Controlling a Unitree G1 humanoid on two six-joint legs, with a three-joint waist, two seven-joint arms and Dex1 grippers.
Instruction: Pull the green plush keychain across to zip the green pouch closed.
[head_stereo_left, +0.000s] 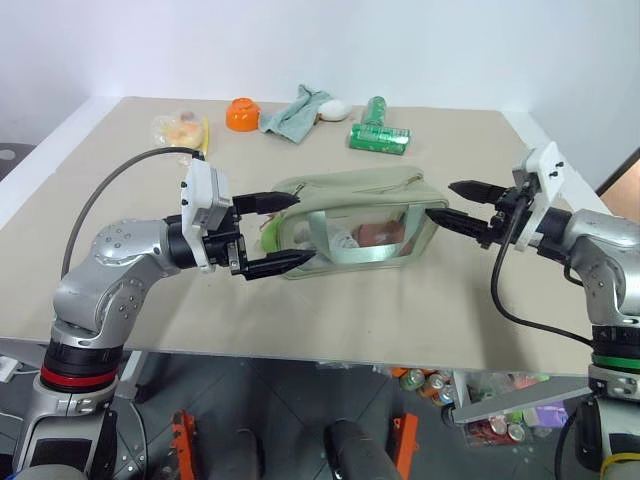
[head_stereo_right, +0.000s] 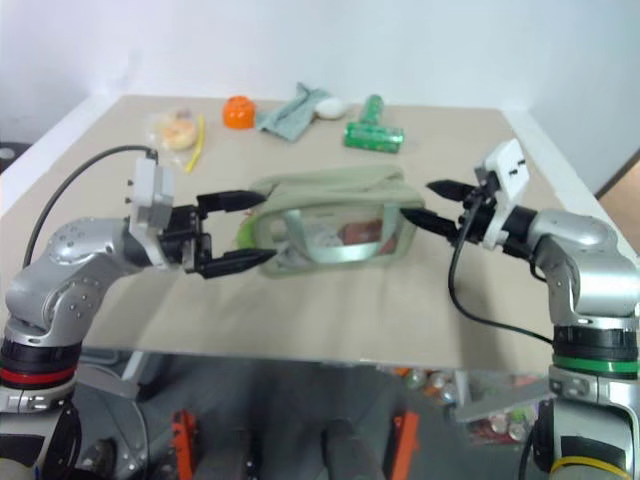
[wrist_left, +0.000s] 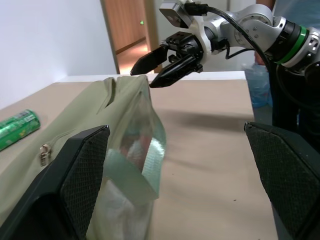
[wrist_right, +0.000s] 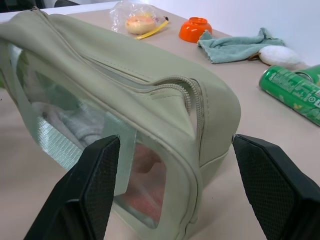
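The pouch bulges wide, so my right gripper next needs to grab the pouch's front seam edge (wrist_right: 189, 162), which stands up beside the gaping zipper (wrist_right: 194, 102).
The green pouch (head_stereo_left: 355, 222) stands upright in the middle of the table, its clear panel facing me and its zipper (wrist_right: 172, 82) along the top. The green plush keychain (head_stereo_left: 267, 232) shows as a small lime tuft at the pouch's left end. My left gripper (head_stereo_left: 285, 231) is open and level, one finger above and one below that end, with the tuft between them. My right gripper (head_stereo_left: 456, 204) is open at the pouch's right end, its lower finger close to the fabric. Neither gripper holds anything.
At the back of the table are an orange bowl (head_stereo_left: 243, 113), a teal-grey cloth (head_stereo_left: 295, 112), a white lump (head_stereo_left: 335, 110), green cans (head_stereo_left: 380, 136) and a plastic bag of snacks (head_stereo_left: 178, 128). The table's front edge (head_stereo_left: 330, 355) runs just below the pouch.
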